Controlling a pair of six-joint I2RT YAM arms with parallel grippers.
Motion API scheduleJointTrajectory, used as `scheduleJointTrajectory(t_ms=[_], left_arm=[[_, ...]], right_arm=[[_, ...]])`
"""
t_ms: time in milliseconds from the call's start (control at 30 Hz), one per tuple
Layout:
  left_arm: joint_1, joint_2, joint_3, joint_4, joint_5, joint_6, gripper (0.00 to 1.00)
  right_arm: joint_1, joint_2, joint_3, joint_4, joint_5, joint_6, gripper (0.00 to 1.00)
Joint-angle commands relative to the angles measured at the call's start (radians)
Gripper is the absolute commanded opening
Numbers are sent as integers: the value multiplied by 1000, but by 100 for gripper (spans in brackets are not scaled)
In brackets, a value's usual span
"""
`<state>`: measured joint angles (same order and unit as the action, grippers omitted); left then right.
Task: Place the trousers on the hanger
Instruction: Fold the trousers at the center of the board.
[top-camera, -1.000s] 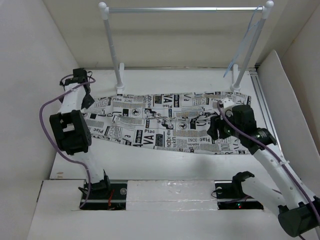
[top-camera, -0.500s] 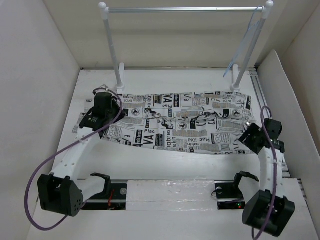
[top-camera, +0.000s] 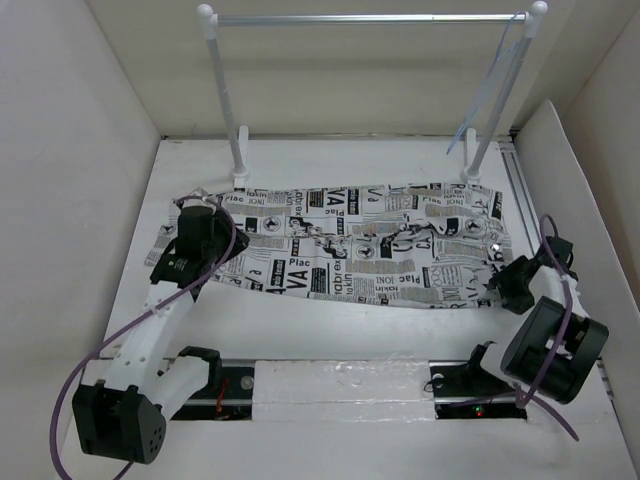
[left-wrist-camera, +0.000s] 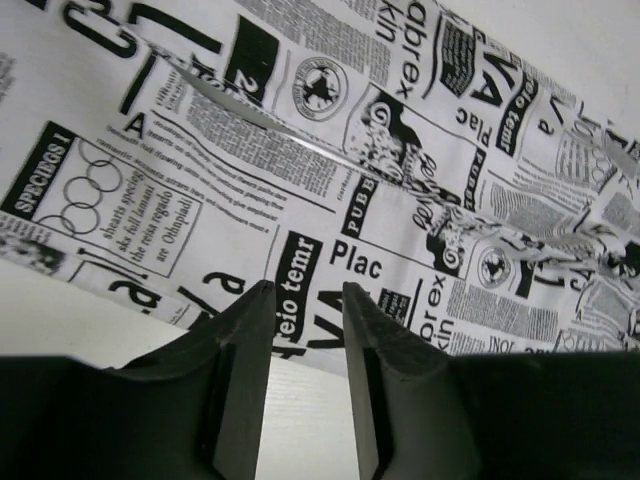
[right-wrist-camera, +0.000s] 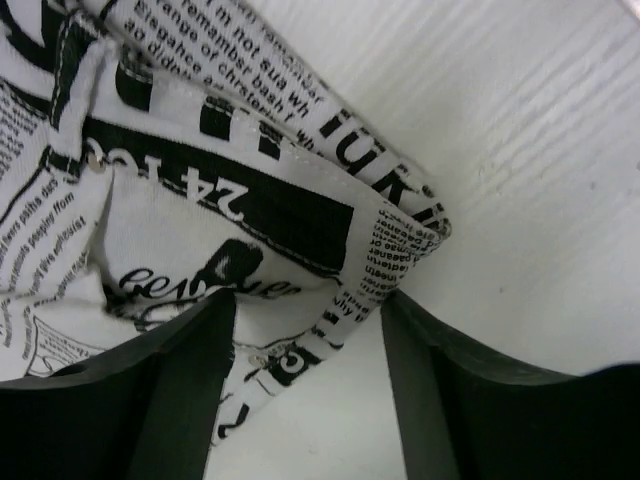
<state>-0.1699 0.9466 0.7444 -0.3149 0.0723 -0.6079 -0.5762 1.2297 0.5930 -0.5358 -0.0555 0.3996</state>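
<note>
My left gripper should next fold the trousers lengthwise for the hanger (top-camera: 497, 80), so it should grab the trousers' near edge (top-camera: 272, 289) toward the end of the trousers opposite my right gripper.
The trousers (top-camera: 340, 250), white with black newsprint, lie spread flat across the table from left to right. The pale-blue hanger (top-camera: 497, 80) hangs at the right end of the rack's bar, far from both grippers. My left gripper (top-camera: 203, 250) is over the trousers' left end. In the left wrist view it (left-wrist-camera: 305, 305) is open, with its tips at the near edge of the trousers (left-wrist-camera: 330, 150) and nothing between the jaws. My right gripper (top-camera: 508, 288) is at the trousers' near right corner. In the right wrist view it (right-wrist-camera: 308, 330) is wide open, with that folded corner (right-wrist-camera: 380, 250) lying between the jaws.
A white two-post rack with a metal crossbar (top-camera: 370, 18) stands at the back, its feet just behind the trousers. White walls enclose the table on the left, back and right. The arm bases and a white strip (top-camera: 340, 385) lie along the near edge.
The left arm swung in, the right arm out. The left gripper came from the far left onto the trousers' left end. The right gripper moved off the cloth to its near right corner, with its arm folded back.
</note>
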Motion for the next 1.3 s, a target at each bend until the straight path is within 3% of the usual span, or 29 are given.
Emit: scheduleJointTrajectory(t_ms=[0, 67, 100, 133, 200, 300, 367, 467, 533, 600, 700, 900, 1133, 1267], left_arm=[[3, -34, 19, -30, -149, -27, 33], [3, -43, 39, -56, -283, -47, 35], [3, -58, 36, -46, -320, -50, 36], [13, -61, 38, -32, -347, -52, 45], [74, -33, 49, -29, -341, -59, 46], [193, 15, 41, -59, -273, -121, 45], [357, 11, -8, -40, -224, -128, 45], [399, 93, -2, -72, -221, -148, 44], [437, 159, 3, -73, -238, -179, 43], [652, 248, -10, -29, -108, -175, 42], [698, 321, 36, -36, -124, -132, 42], [698, 432, 59, -10, -161, -89, 43], [688, 564, 93, 46, -115, -62, 47], [688, 607, 85, 59, -144, -66, 43]], right_arm=[[-27, 103, -10, 94, -9, 10, 63], [-40, 125, -21, 129, -39, 1, 54], [-40, 128, -21, 140, -43, -14, 33], [-40, 117, -21, 151, -46, -22, 24], [-40, 87, 1, 152, -43, -48, 13], [-40, 54, 63, 146, -7, -106, 11], [-40, 77, 99, 129, -10, -143, 7], [-40, 96, 128, 134, -64, -169, 0], [-50, 91, 108, 158, -105, -174, 0], [-50, 67, 78, 200, -167, -162, 0], [-41, 79, 70, 230, -187, -151, 0], [-40, 125, 90, 220, -191, -180, 0], [-40, 62, 80, 204, -194, -214, 0], [-40, 53, 73, 188, -185, -231, 0]])
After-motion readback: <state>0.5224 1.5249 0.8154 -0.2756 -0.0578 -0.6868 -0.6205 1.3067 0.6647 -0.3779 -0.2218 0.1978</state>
